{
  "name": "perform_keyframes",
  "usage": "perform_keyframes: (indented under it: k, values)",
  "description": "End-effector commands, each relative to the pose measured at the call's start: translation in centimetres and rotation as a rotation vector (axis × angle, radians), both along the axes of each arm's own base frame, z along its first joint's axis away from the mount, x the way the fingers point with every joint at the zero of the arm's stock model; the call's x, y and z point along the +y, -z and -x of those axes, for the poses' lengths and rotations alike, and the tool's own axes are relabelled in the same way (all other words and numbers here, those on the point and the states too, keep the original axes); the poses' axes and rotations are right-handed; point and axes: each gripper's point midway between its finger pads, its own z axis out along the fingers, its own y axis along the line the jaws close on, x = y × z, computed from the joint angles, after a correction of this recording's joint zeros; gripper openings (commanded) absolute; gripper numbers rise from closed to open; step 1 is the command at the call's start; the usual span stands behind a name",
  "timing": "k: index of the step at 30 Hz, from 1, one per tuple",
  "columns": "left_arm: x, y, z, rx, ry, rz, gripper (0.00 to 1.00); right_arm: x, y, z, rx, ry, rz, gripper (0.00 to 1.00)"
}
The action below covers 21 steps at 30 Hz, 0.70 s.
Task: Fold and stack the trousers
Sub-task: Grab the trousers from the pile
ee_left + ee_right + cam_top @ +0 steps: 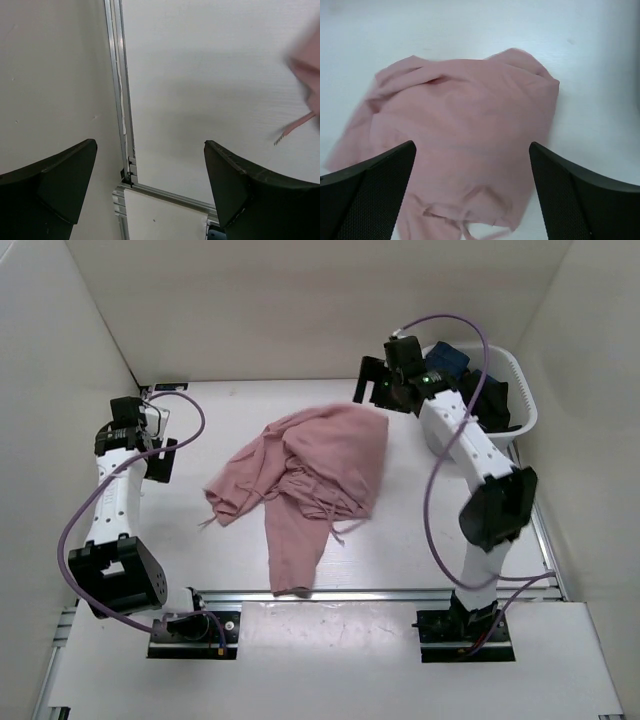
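Note:
My right gripper should next take hold of the crumpled trousers near their middle, which leaves the side of the trousers nearest my left gripper free for spreading.
The dusty-pink trousers [310, 475] lie in a crumpled heap mid-table, one leg trailing toward the near edge. My right gripper [368, 385] hovers above their back-right corner. In the right wrist view its jaws [472, 145] stand wide open, with nothing between them and the trousers [465, 130] spread below. My left gripper [158, 452] is at the table's left side, apart from the cloth. It is open [150, 145] over bare table, with only the trousers' edge [310, 75] and a drawstring end [295, 127] showing at the right of that view.
A white basket [515, 390] holding dark garments [450, 360] stands at the back right, behind the right arm. White walls enclose the table on three sides. An aluminium rail [350, 595] runs along the near edge, and another [120, 90] along the left.

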Motion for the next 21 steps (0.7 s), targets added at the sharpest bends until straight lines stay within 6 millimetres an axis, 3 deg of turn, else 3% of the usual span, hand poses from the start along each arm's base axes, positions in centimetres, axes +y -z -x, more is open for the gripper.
perform_keyframes:
  k: [1,3,4,6,7,8,9,10,11,12,14,15,16,17,18,19,20,21]
  values:
    - [0.8,0.4,0.5,0.045,0.004,-0.055,1.00,-3.6,3.9,0.4,0.265,0.054,-0.002,0.99]
    - [-0.3,0.5,0.5,0.058,0.046,-0.023,1.00,-5.5,5.0,0.4,0.279,0.079,0.117,0.99]
    - [-1.2,0.7,0.4,0.065,0.074,-0.004,1.00,-6.5,4.1,1.3,0.236,0.104,0.155,0.99]
    - [-3.3,1.3,0.7,0.090,0.164,0.052,1.00,-6.1,4.6,2.9,0.224,0.080,0.140,0.99]
    - [-5.2,2.2,1.1,0.118,0.222,0.080,1.00,-5.3,3.1,3.7,0.164,0.045,0.089,0.99]
    - [-6.6,2.7,1.6,0.131,0.265,0.102,1.00,-5.3,6.7,5.7,0.250,0.024,0.083,0.99]
    - [-8.1,3.5,2.0,0.159,0.311,0.127,1.00,-3.9,7.6,7.2,0.282,-0.033,0.038,0.99]
    - [-11.0,5.0,2.8,0.200,0.402,0.161,1.00,-2.6,7.7,8.8,0.281,-0.085,0.024,0.97]
    - [-12.4,5.8,3.4,0.226,0.434,0.181,1.00,-1.4,8.2,9.5,0.275,-0.124,0.015,0.97]
    - [-13.5,6.7,4.1,0.255,0.472,0.198,1.00,0.7,9.9,11.9,0.299,-0.213,0.056,0.96]
    - [-15.0,9.1,4.4,0.278,0.530,0.180,1.00,1.7,11.3,13.2,0.279,-0.280,0.192,0.96]
    - [-14.4,9.9,4.1,0.279,0.514,0.147,1.00,3.7,11.5,14.6,0.268,-0.347,0.244,0.95]
    - [-13.9,10.7,3.7,0.277,0.502,0.102,1.00,5.0,11.7,14.1,0.259,-0.363,0.287,0.94]
    - [-11.9,11.7,3.8,0.298,0.449,0.000,1.00,5.7,11.8,14.1,0.251,-0.374,0.326,0.94]
    - [-10.9,12.7,2.4,0.274,0.410,-0.048,1.00,6.7,12.2,14.6,0.252,-0.390,0.362,0.96]
    - [-10.1,13.3,1.9,0.273,0.388,-0.090,1.00,7.1,13.4,13.7,0.244,-0.377,0.422,0.98]
    - [-8.6,13.4,1.5,0.272,0.329,-0.139,1.00,8.1,12.6,12.9,0.205,-0.378,0.430,0.98]
    - [-8.6,13.9,0.5,0.273,0.309,-0.142,1.00,8.8,12.8,12.6,0.196,-0.378,0.440,0.99]
